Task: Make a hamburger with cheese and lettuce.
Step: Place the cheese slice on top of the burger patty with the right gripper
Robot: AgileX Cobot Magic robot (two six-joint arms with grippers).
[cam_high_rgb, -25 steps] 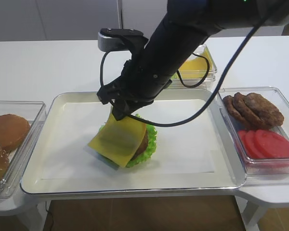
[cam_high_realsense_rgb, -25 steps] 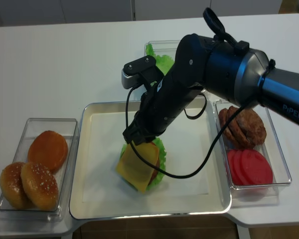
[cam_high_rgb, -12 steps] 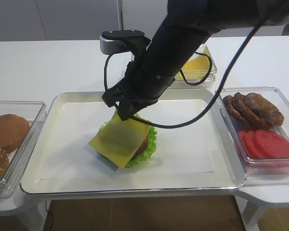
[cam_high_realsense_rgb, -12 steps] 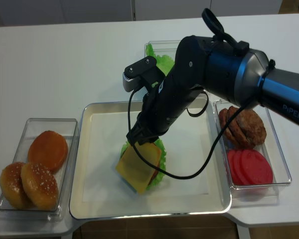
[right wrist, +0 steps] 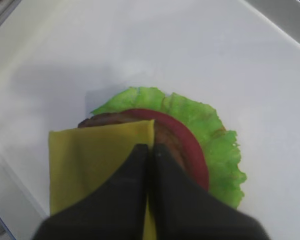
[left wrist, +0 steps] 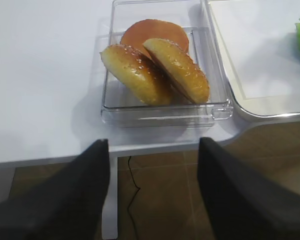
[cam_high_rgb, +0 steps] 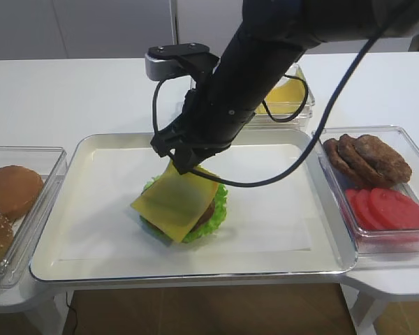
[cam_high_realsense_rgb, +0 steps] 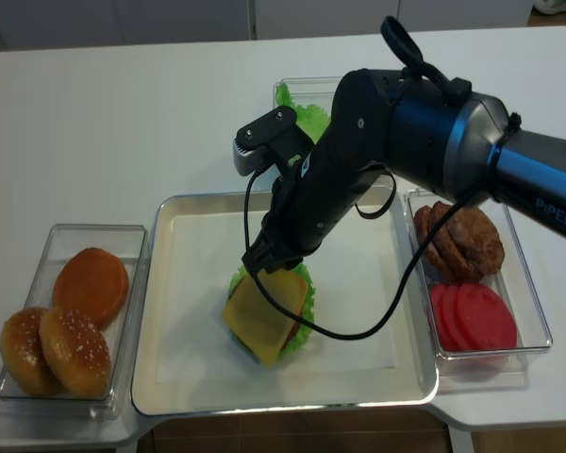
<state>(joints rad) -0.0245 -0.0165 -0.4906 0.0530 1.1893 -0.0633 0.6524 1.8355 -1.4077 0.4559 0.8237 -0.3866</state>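
Note:
I should release the cheese from my right gripper now, because the cheese's middle point(cam_high_realsense_rgb: 258, 321) is over the brown patty with lettuce showing at both sides, and the cheese would rest there.
The hamburger point(cam_high_rgb: 208, 211) sits in the middle of the silver tray point(cam_high_rgb: 91, 230), a brown patty point(right wrist: 166, 134) with a red slice point(right wrist: 192, 152) under it. The lettuce point(cam_high_rgb: 219, 201) frills out round its edge, bright green in the right wrist view point(right wrist: 212, 135). My right gripper point(cam_high_rgb: 184, 162) is shut on one corner of the cheese point(cam_high_rgb: 173, 204). The yellow square slants down from the fingertips point(right wrist: 140, 150) over the stack's middle and overhangs it point(cam_high_realsense_rgb: 260, 319). My left gripper point(left wrist: 152, 150) is open and empty, off the table's front edge near the bun box.
A clear box of tan buns point(cam_high_realsense_rgb: 71, 321) stands left of the tray, also seen by the left wrist point(left wrist: 155, 70). On the right a box holds brown patties point(cam_high_rgb: 366, 157) and tomato slices point(cam_high_rgb: 387, 209). Behind the tray are a yellow cheese pile point(cam_high_rgb: 286, 94) and spare lettuce point(cam_high_realsense_rgb: 302, 113).
My right gripper has moved slightly to the right with the cheese. The slice lies over the patty much as before.

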